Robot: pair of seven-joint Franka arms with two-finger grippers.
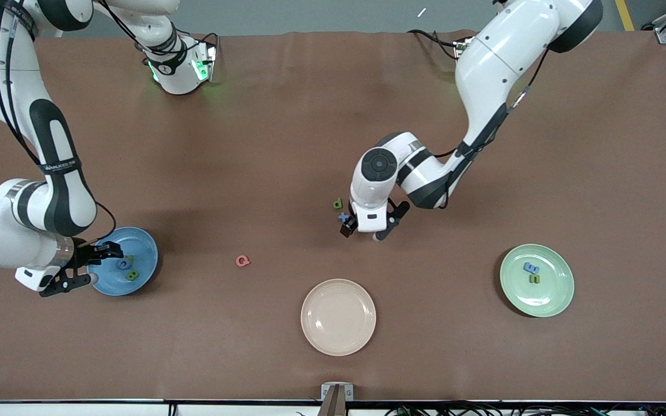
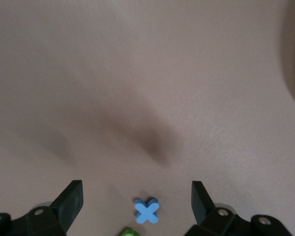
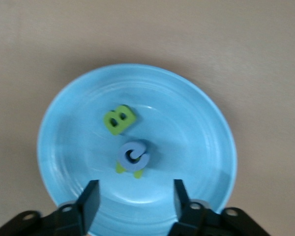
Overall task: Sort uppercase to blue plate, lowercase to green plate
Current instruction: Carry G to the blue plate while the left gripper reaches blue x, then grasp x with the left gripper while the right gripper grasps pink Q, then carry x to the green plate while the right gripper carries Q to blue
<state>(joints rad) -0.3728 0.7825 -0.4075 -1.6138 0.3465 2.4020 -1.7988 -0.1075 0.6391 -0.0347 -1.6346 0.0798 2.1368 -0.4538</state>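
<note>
The blue cross (image 1: 343,218) is a lowercase x, so it should go on the green plate (image 1: 558,292). My left gripper will pick it up by its crossed arms next.
The blue plate (image 1: 149,249) lies at the right arm's end of the table and holds a blue C (image 1: 122,264), a green B (image 1: 132,275) and a green N, mostly under the C. My right gripper (image 1: 100,266) hangs open and empty over that plate's edge; its wrist view shows the plate (image 3: 196,128), the B (image 3: 119,118) and the C (image 3: 133,156). The pink-red Q (image 1: 243,261) lies on the table. My left gripper (image 1: 365,232) is open, low over the blue cross (image 1: 343,218) (image 2: 147,210), with the green "p" (image 1: 337,203) beside it. The green plate (image 1: 558,292) holds the blue "m" (image 1: 531,267) and the green "n" (image 1: 534,278).
A cream plate (image 1: 338,341) lies nearer the front camera than the left gripper, between the two coloured plates. The brown table top (image 1: 287,144) stretches toward the arm bases.
</note>
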